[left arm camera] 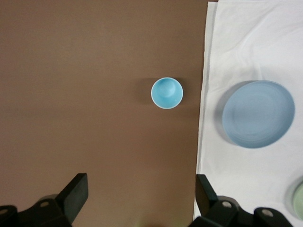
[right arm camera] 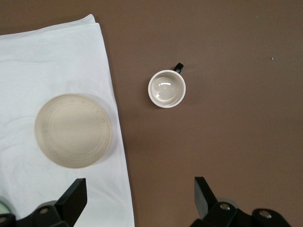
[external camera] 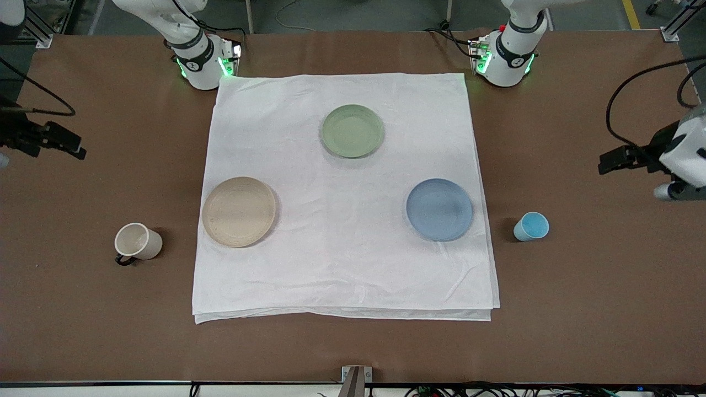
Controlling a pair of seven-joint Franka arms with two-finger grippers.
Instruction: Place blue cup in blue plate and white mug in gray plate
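My right gripper takes hold of the mug by its black handle [external camera: 123, 260] next, to set the white mug in the gray plate [external camera: 239, 212].
The blue cup [external camera: 531, 226] stands upright on the bare brown table toward the left arm's end, beside the blue plate [external camera: 439, 209], which is empty. The white mug [external camera: 137, 242] stands upright on the bare table toward the right arm's end, beside the gray plate [external camera: 239, 212], a beige one, also empty. My left gripper [external camera: 604, 164] is open and empty, high over the table's left-arm end; its wrist view shows the cup [left arm camera: 166, 92] and blue plate [left arm camera: 258, 114] below its own jaws [left arm camera: 141, 184]. My right gripper [external camera: 80, 151] is open and empty, high over the right-arm end; its wrist view [right arm camera: 138, 185] shows the mug [right arm camera: 166, 89] and gray plate [right arm camera: 73, 130].
A white cloth [external camera: 342, 264] covers the middle of the brown table, with both plates on it. A pale green plate [external camera: 353, 130] lies on the cloth nearer the robots' bases. Cables hang at both ends of the table.
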